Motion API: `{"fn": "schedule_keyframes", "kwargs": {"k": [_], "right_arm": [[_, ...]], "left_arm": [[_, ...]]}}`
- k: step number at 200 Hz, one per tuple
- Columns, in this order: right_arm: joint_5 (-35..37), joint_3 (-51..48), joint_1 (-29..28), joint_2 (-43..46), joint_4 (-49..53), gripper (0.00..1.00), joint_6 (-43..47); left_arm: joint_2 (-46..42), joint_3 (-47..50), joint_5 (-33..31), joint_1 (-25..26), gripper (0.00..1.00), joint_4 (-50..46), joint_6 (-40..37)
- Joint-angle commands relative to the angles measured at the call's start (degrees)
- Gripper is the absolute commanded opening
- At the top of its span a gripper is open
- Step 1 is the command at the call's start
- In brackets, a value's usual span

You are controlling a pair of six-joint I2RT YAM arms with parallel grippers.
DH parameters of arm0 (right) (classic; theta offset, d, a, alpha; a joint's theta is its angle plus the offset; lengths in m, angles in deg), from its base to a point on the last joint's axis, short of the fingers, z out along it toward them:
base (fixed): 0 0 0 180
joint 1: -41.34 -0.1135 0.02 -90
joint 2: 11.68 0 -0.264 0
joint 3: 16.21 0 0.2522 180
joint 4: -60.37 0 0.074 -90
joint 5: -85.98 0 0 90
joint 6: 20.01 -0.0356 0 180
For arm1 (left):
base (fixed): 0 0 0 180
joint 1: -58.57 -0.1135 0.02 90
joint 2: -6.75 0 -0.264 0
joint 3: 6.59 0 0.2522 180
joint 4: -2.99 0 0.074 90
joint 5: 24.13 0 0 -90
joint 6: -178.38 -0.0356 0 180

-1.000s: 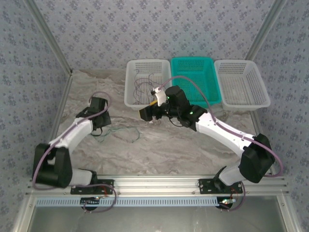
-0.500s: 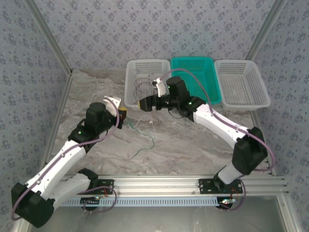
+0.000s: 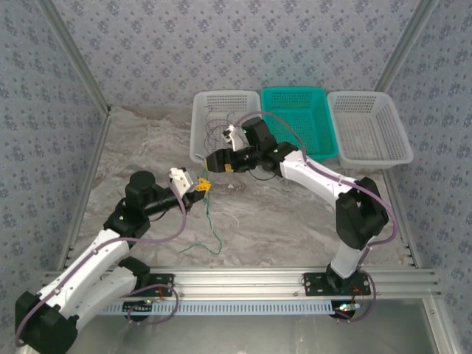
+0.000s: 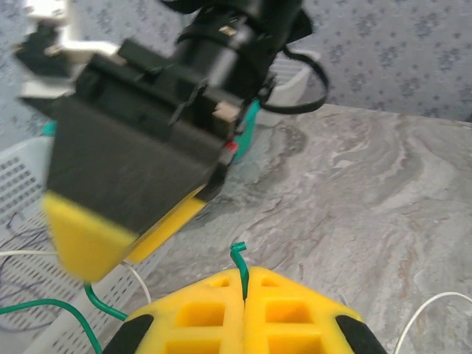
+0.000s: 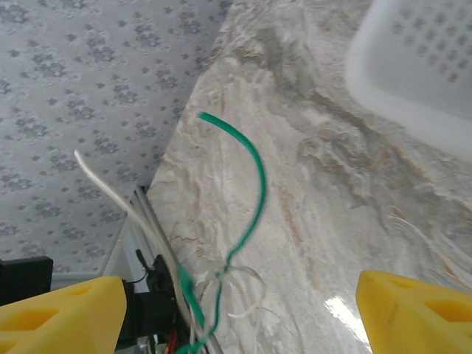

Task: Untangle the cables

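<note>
I should grab the white cable near its loose end (image 5: 120, 200) with my right gripper, above the tangle. Then I can pull the cables apart.
My left gripper (image 3: 201, 184) is shut on the end of a teal-green cable (image 3: 214, 228), held up above the table's middle. In the left wrist view the yellow fingers (image 4: 214, 310) press together, and the green cable's tip (image 4: 239, 258) sticks out between them. The strand hangs down and trails onto the table. My right gripper (image 3: 214, 163) hovers slightly lower than and behind the left one, by the left white basket (image 3: 198, 118). It stands open (image 5: 236, 313), and the green cable (image 5: 257, 184) and a white cable (image 5: 129, 210) hang in the wide gap, tangled together lower down. Dark thin cables (image 3: 219, 133) lie in that basket.
A teal basket (image 3: 318, 99) and a second white basket (image 3: 398, 129) stand in a row at the back right. The left white basket's corner (image 5: 420, 66) is close to the right gripper. Wallpapered walls and metal posts (image 3: 74, 51) close in the marble table (image 3: 295, 221).
My left arm swung from the left side to the middle, lifting the green cable off the table. The right gripper moved left and back toward the white basket, jaws narrowing a little.
</note>
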Motion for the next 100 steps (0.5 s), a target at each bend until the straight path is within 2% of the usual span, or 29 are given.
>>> {"fn": "schedule_keyframes", "kwargs": {"k": [1, 8, 21, 23, 26, 33, 55, 79, 100], "right_arm": [[-3.0, 0.9, -0.9, -1.4, -4.6, 0.71, -3.7], [-2.3, 0.4, -0.9, -1.6, -5.5, 0.59, -4.3], [0.1, 0.3, -0.6, -1.8, -4.8, 0.21, -4.3], [0.2, 0.3, -0.5, -1.7, -4.7, 0.19, -4.3], [1.0, 0.3, -0.3, -1.7, -4.1, 0.11, -4.3], [2.3, 0.1, 0.0, -1.5, -3.3, 0.01, -4.3], [6.9, -3.2, 3.2, 0.8, -3.9, 0.00, -8.2], [12.5, -10.0, 8.5, 5.9, -7.2, 0.00, -13.6], [19.1, -15.1, 11.5, 10.8, -5.5, 0.00, -13.6]], "left_arm": [[0.5, -2.5, 3.6, 1.0, 0.00, 1.9, -3.1], [0.4, -2.4, 2.7, 1.1, 0.00, 2.2, -3.1], [0.0, -1.8, 0.4, 1.2, 0.00, 2.6, -2.9], [0.0, -1.8, -0.1, 1.2, 0.00, 2.5, -2.8], [-0.2, -1.8, -0.8, 1.2, 0.00, 2.4, -2.9], [-0.5, -1.8, -2.8, 1.2, 0.00, 2.0, -2.6], [-2.1, -2.1, -12.2, 1.2, 0.00, -0.6, -0.3], [-5.0, -3.0, -27.9, 1.2, 0.00, -5.6, 3.5], [-7.2, -3.6, -42.1, 0.9, 0.00, -10.2, 7.0]]}}
